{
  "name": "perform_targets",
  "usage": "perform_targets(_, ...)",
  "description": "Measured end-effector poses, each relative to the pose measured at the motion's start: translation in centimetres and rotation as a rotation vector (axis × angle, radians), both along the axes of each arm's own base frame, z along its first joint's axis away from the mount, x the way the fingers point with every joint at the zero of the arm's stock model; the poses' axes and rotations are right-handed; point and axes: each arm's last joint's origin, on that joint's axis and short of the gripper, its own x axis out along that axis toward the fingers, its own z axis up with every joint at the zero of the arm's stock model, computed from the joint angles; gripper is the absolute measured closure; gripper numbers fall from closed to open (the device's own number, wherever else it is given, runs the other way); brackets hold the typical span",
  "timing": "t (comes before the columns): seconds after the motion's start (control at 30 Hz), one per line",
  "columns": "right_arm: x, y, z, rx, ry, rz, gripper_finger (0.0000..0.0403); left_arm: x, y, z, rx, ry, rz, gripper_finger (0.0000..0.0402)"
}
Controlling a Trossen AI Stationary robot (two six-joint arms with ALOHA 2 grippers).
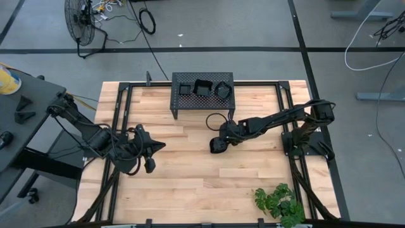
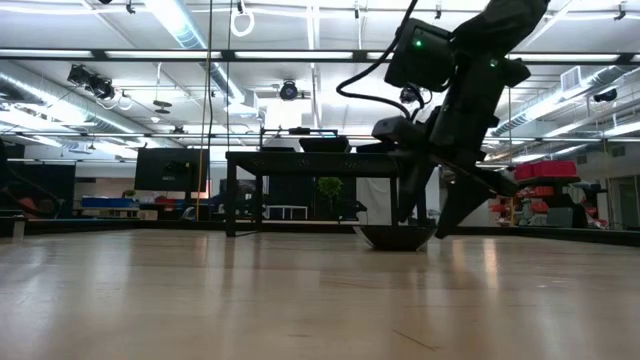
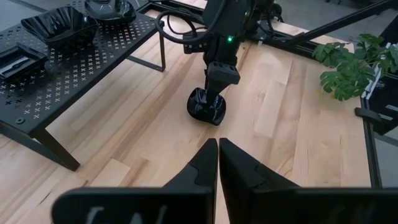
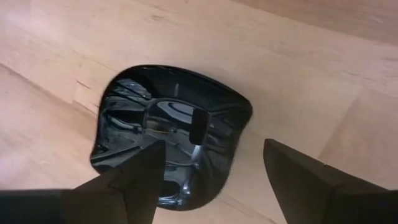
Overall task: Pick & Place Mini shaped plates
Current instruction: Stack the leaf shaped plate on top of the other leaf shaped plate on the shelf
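Note:
I should next place the glossy mini plate on the black perforated stand, so my right gripper should grab the plate by its wavy rim (image 4: 236, 127).
One glossy black mini plate (image 1: 215, 147) with a wavy rim rests flat on the wooden table, right of the middle. My right gripper (image 1: 219, 140) stands over it, open, slanting down from the right; in the right wrist view one finger (image 4: 140, 171) is above the plate's hollow (image 4: 168, 124) and the other (image 4: 298, 177) is outside its rim. Three more mini plates (image 1: 203, 87) sit on the black perforated stand (image 1: 202, 106) at the far side. My left gripper (image 1: 162, 145) waits shut above the table's left part, apart from everything. My right gripper (image 4: 211, 148) straddles the plate's rim (image 4: 239, 121) from above, one finger over the inside and one outside. The plate (image 2: 395, 238) sits flat on the table. Whether either finger touches it, I cannot tell.
The stand (image 3: 74, 68) on legs takes up the far middle of the table. A green plant (image 1: 278, 201) stands at the near right corner. Black frame rails (image 1: 120, 107) run along the table's left, right and far edges. Bare wood (image 1: 190, 183) lies between the arms, toward the near edge.

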Motion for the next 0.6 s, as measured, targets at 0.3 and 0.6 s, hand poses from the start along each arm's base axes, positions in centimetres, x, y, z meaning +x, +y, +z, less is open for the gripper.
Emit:
perform_targets(0.3,0.13,0.0,-0.69,0.002,0.02,-0.003,0.0171,0.01,-0.01,0.0,0.0,0.0,0.0,0.0383)
perform_targets(0.6,0.15,0.0,-0.74,0.009,0.021,-0.02,0.0231,0.01,-0.02,0.0,-0.007,0.001,-0.001,0.0383)
